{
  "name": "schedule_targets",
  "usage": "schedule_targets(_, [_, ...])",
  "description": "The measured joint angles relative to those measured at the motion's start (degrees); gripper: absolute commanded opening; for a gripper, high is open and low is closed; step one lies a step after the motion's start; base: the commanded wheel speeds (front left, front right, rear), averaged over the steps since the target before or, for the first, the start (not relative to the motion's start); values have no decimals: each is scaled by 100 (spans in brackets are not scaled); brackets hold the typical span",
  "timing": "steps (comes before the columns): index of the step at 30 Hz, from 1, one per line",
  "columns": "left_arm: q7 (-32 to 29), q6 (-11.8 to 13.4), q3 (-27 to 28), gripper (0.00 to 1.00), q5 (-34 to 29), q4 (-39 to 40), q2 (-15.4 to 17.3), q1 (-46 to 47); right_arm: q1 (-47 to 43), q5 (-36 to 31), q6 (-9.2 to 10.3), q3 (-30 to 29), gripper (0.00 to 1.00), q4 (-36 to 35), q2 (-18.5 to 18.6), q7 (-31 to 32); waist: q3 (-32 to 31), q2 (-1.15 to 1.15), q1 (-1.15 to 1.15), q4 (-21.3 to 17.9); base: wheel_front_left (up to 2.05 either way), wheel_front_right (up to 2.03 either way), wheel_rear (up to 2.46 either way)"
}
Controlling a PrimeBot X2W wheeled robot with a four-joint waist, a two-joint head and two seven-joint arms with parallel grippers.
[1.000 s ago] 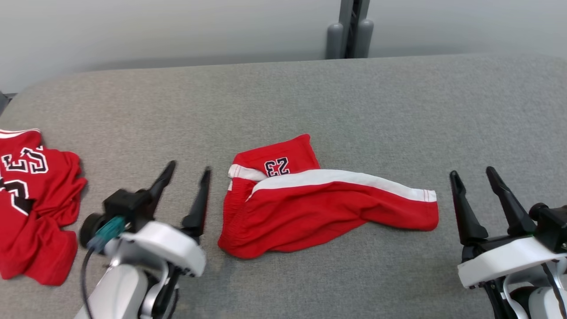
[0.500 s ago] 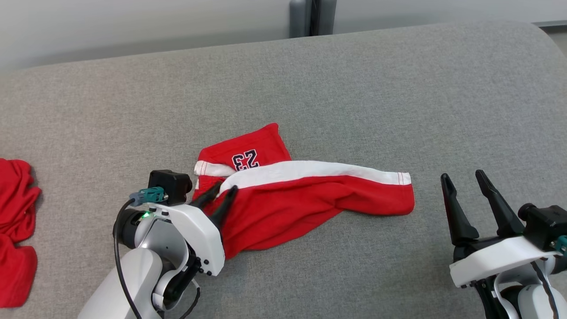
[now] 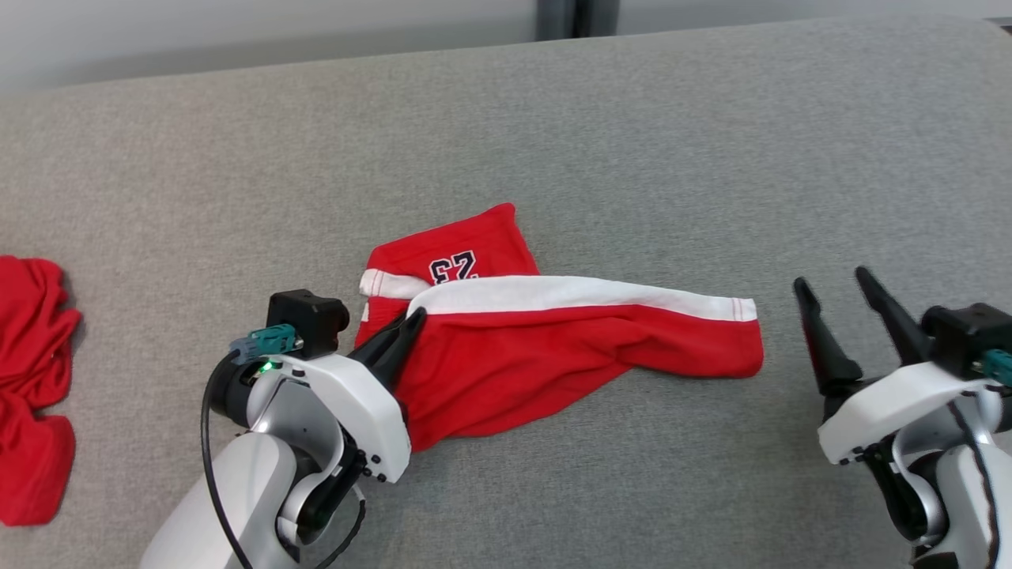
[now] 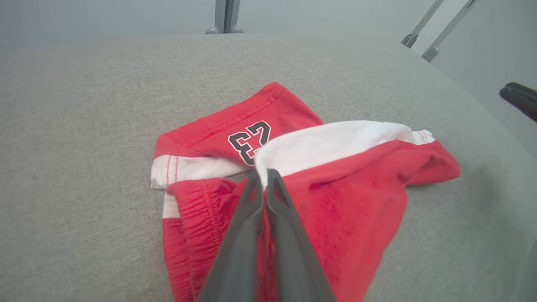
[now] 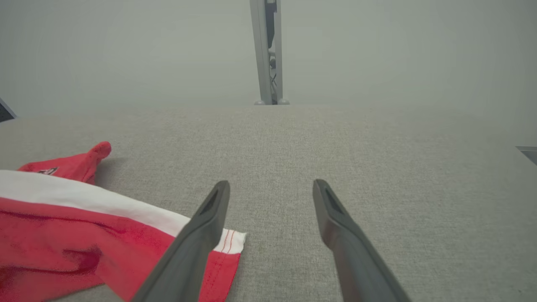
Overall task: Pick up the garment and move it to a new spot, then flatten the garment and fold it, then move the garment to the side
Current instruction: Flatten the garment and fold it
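The edge of the shorts stands up at the white-striped hem corner (image 3: 745,309), while the red cloth (image 3: 560,365) lies slack. My right gripper will grab the shorts by that corner next.
The garment (image 3: 553,348) is a pair of red shorts with a white side stripe and a dark "23". It lies crumpled in the middle of the grey cloth-covered table (image 3: 632,118). My left gripper (image 3: 415,320) is at the garment's left end, shut on the fabric where the white stripe meets the red. In the left wrist view, the left gripper (image 4: 262,172) has its fingers pressed together on that edge of the garment (image 4: 348,197). My right gripper (image 3: 832,278) stands open just right of the garment's right end. In the right wrist view, the right gripper (image 5: 270,184) holds nothing and the garment (image 5: 63,218) lies to its left.
A second red garment (image 3: 32,379) lies bunched at the table's left edge. A grey post (image 3: 575,16) stands behind the table's far edge. Bare grey table stretches behind the shorts and to the right of them.
My left gripper swung right from open beside the shorts onto their left end and shut on the fabric. The head camera shifted. The right gripper stayed open.
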State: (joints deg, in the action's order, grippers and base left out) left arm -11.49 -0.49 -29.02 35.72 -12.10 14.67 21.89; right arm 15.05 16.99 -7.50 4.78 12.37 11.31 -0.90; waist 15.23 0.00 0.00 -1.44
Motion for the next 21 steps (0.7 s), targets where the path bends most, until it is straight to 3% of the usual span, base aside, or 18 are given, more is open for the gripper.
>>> schedule_targets(11, [166,-54,-157,0,-108,37,-105,186,734,569,0,1093,100,1696,157,-229,338,0,0,376,0,0,0])
schedule_targets(12, [177,-55,-165,0,-116,35,-107,187,815,605,0,1161,62,1798,165,-269,352,0,0,390,0,0,0])
schedule_targets(14, [221,-55,-170,0,-132,37,-110,189,961,701,0,1296,14,1959,208,-333,368,0,0,411,0,0,0])
schedule_targets(15, [249,-69,-176,0,-140,41,-110,191,1018,744,0,1358,0,2023,229,-382,372,0,0,417,0,0,0])
schedule_targets(21, [616,-45,-176,0,-392,249,-33,269,1277,964,0,1544,0,1961,414,-761,322,0,0,407,0,0,0])
